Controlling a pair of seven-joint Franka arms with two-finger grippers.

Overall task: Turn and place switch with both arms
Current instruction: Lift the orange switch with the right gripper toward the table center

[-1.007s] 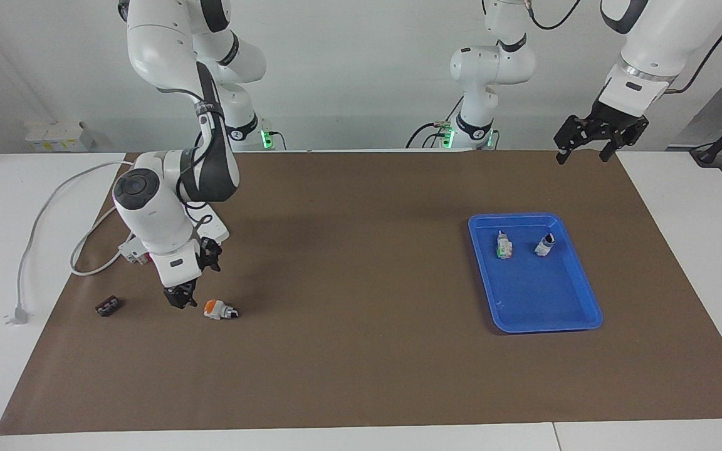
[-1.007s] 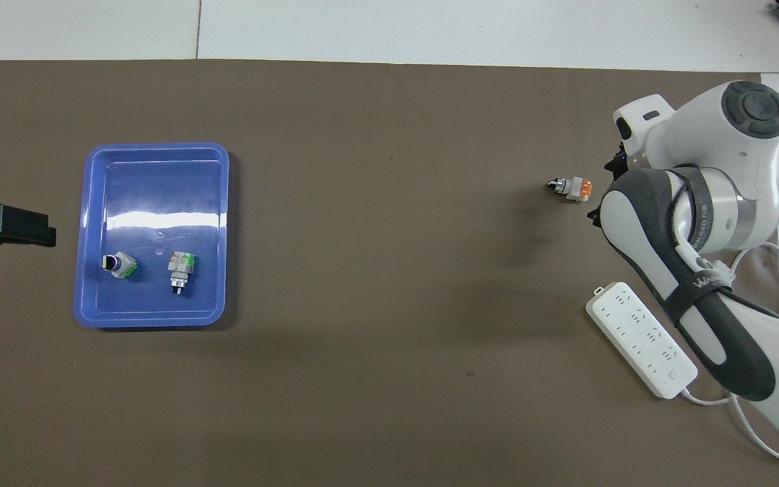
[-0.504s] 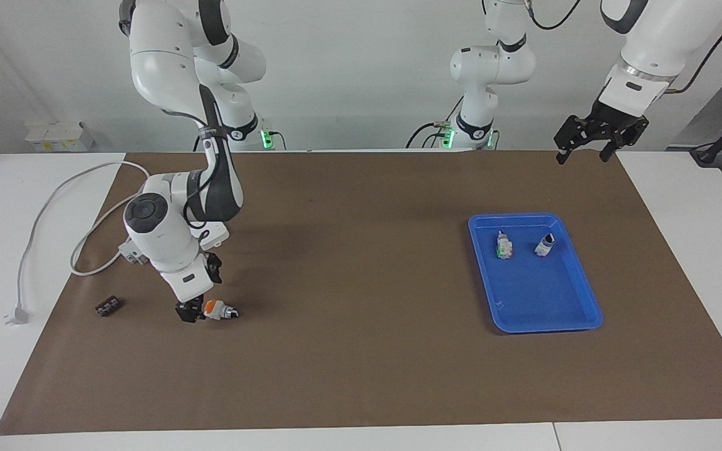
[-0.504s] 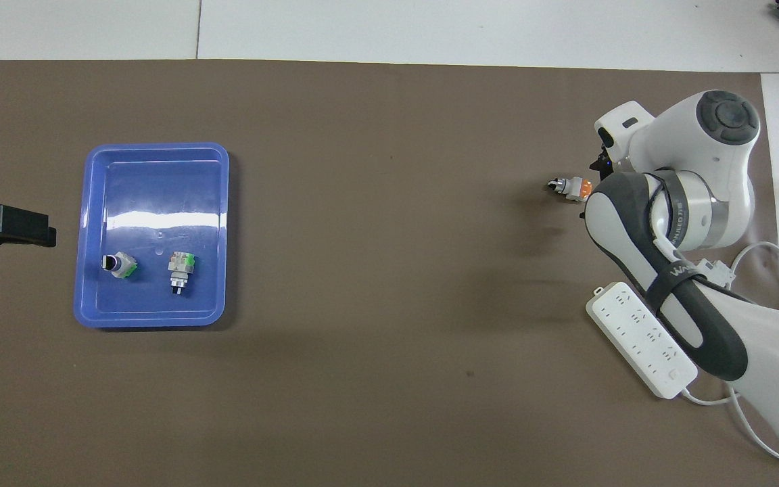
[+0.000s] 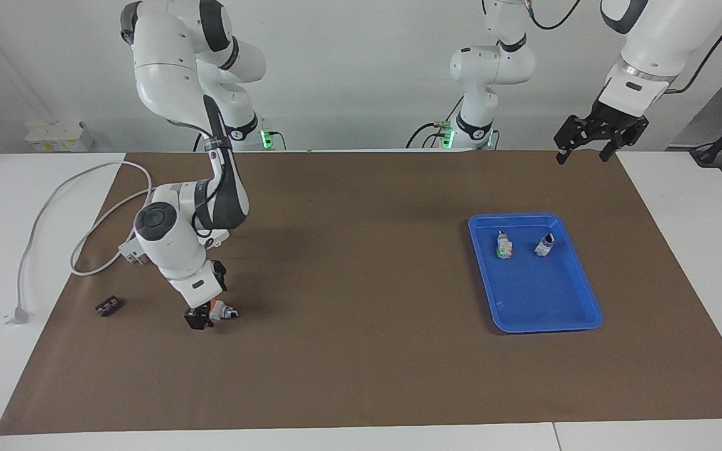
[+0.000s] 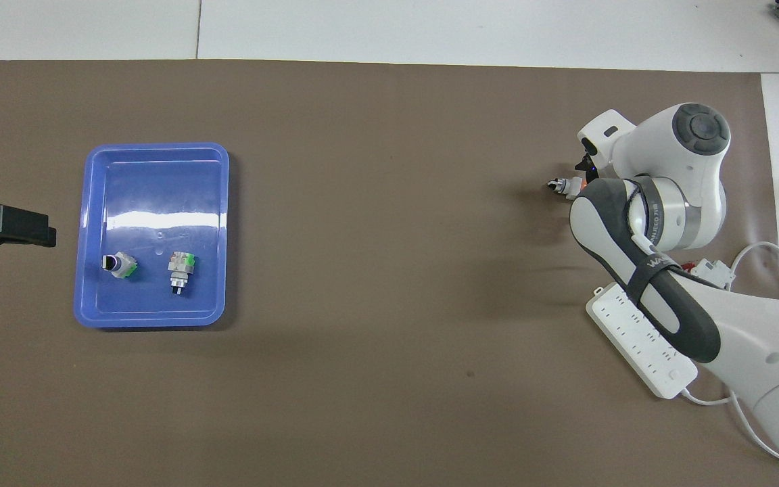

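Observation:
A dark finger of my right gripper reaches down beside the switch's orange-red end [image 6: 583, 185]. I need to close my right gripper now, and it would catch the switch.
The switch [image 5: 224, 311] lies on its side on the brown mat near the right arm's end, with its black-silver knob toward the mat's middle. My right gripper [image 5: 204, 315] is down at the mat, open, with its fingers on either side of the switch's orange-red end. In the overhead view the right wrist covers that end and only the knob end of the switch [image 6: 560, 185] shows. My left gripper [image 5: 584, 150] is open and empty, and waits high over the mat's corner near the left arm's base. It also shows in the overhead view [image 6: 7, 227] beside the tray.
A blue tray [image 5: 536, 318] toward the left arm's end holds two green-marked switches [image 5: 502, 245] [image 5: 544, 245]. A white power strip [image 6: 640, 341], a white-and-red breaker block [image 5: 130, 251], a small black part [image 5: 108, 307] and a grey cable with a plug [image 5: 16, 315] lie around the right arm.
My right gripper has moved sideways to the switch and come down around its orange-red end. The switch has not moved. The left arm has stayed still.

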